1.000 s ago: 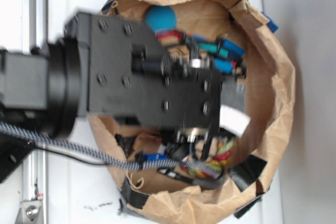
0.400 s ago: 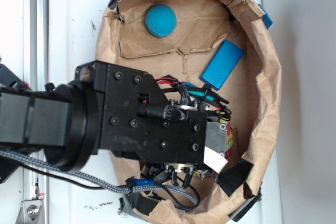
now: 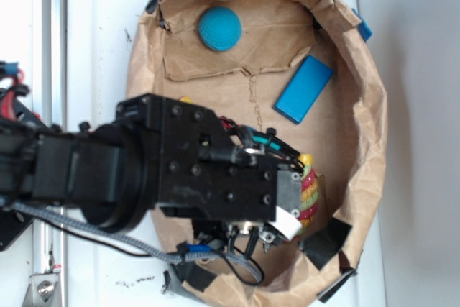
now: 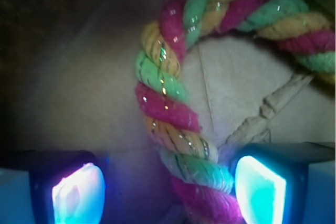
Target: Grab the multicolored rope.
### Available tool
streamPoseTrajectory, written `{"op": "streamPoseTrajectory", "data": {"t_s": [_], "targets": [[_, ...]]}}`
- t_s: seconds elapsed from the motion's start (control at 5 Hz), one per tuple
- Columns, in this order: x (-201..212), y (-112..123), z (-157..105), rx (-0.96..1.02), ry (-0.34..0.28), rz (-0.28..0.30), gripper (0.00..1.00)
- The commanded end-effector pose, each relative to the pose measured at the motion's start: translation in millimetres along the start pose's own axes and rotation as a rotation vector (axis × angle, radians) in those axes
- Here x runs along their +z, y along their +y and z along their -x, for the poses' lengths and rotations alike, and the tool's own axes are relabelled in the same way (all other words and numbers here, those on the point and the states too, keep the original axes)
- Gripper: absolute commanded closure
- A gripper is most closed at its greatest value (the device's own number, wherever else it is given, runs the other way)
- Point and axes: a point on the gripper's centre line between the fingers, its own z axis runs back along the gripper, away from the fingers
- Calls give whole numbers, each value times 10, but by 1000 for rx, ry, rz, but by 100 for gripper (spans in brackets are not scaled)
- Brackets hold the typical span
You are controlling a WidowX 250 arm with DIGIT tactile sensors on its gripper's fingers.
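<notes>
I need to pick up the multicolored rope (image 4: 168,103) next, and my gripper should take it by its green and pink twisted part below the rope's bend (image 4: 181,24).
The multicolored rope (image 4: 168,103), twisted from pink-red, yellow and green strands, curves across the wrist view and runs down between my fingers. My gripper (image 4: 169,190) is open, with the rope close to the right glowing pad (image 4: 260,190) and a wide gap to the left pad (image 4: 77,192). In the exterior view only a short piece of rope (image 3: 309,188) with a yellow end shows past the arm. There my gripper (image 3: 291,203) hangs low over the brown paper bag (image 3: 374,106), its fingers hidden under the black body.
A teal ball (image 3: 219,29) lies at the bag's far end and a blue block (image 3: 303,89) sits to its right. The bag's raised paper walls and black tape pieces (image 3: 327,239) ring the gripper. The bag rests on a white table (image 3: 100,34).
The arm has swept from the bag's upper middle down toward its lower part, uncovering the ball and blue block. It now sits over the rope.
</notes>
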Motion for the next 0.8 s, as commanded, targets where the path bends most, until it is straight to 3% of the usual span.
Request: {"op": "streamPoseTrajectory", "data": {"t_s": [0.0,0.2,0.4,0.6], "targets": [[-1,-103,-18,0,-3,-34,0],[0,-84,-25,18,-3,-32,2],[19,-56,-28,49,-10,-22,100],[39,-46,-31,49,-21,-28,100]]}}
